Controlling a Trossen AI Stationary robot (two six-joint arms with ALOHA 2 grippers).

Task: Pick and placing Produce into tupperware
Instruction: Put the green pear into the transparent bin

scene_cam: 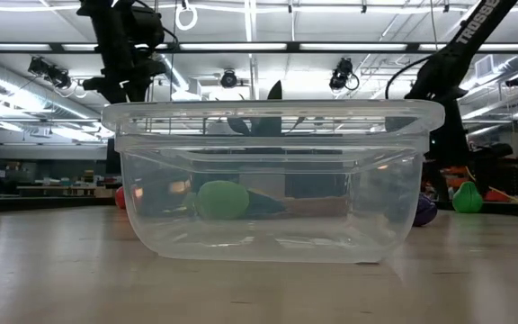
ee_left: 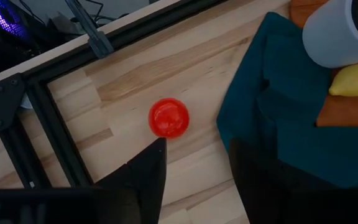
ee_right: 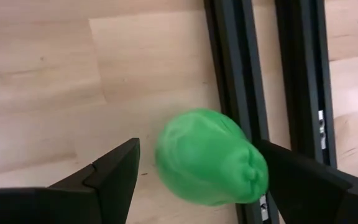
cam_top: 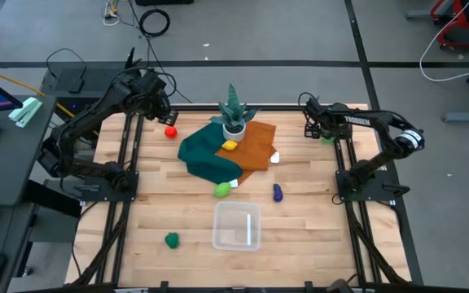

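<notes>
The green produce piece needs to go in the clear tupperware. My right gripper will grab it by its rounded sides next.
My right gripper is open and points down at the table's far right. Its fingers stand on either side of a green produce piece that lies on the wood beside the black frame rail; the same piece shows in the high view. My left gripper hangs open above the table's far left, just short of a red produce piece. The clear tupperware stands near the front edge. A yellow piece rests on the cloths. A purple one and two more green ones lie on the wood.
A spiky green plant in a white pot stands on a teal cloth and an orange cloth at the table's far middle. Black frame rails run along both sides of the table. Bare wood lies around the tub.
</notes>
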